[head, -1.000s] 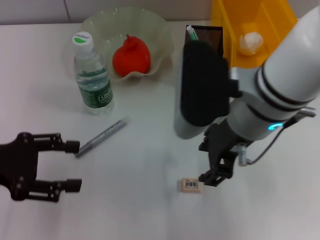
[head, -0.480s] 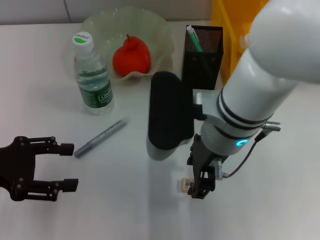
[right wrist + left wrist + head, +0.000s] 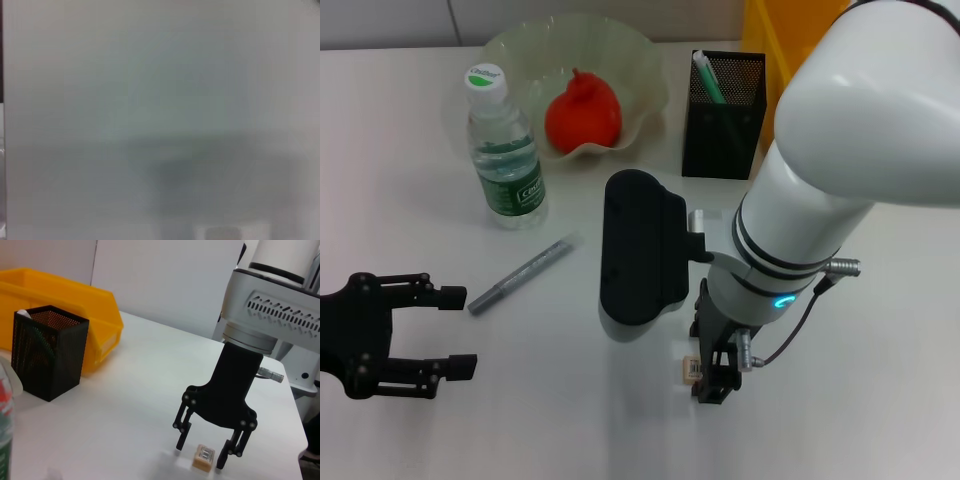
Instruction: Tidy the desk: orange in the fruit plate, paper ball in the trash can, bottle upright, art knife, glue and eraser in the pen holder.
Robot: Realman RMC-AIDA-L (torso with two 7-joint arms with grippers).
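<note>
The right gripper's fingers are low beside the eraser (image 3: 687, 367) in the head view. The gripper needs to close now, as it would hold the eraser.
The beige eraser (image 3: 204, 458) lies on the white table between the fingers of my right gripper (image 3: 199, 457), which stands open and lowered around it. From the head view the eraser (image 3: 687, 367) peeks out beside that gripper (image 3: 707, 378). The orange (image 3: 583, 110) sits in the fruit plate (image 3: 525, 48). The bottle (image 3: 506, 150) stands upright. The silver-grey pen (image 3: 523, 273) lies on the table, ahead of my open left gripper (image 3: 455, 331). The mint-green art knife (image 3: 709, 78) stands in the pen holder (image 3: 723, 125). My right arm covers most of the trash can (image 3: 768, 35); the paper ball is hidden.
My bulky right forearm (image 3: 638, 255) hangs over the table's middle. In the left wrist view the pen holder (image 3: 47, 352) stands in front of the yellow trash can (image 3: 80, 310). The right wrist view shows only blurred table surface.
My right arm has swung left and down, bringing its gripper from beside the eraser to straddle it. The left gripper has barely moved.
</note>
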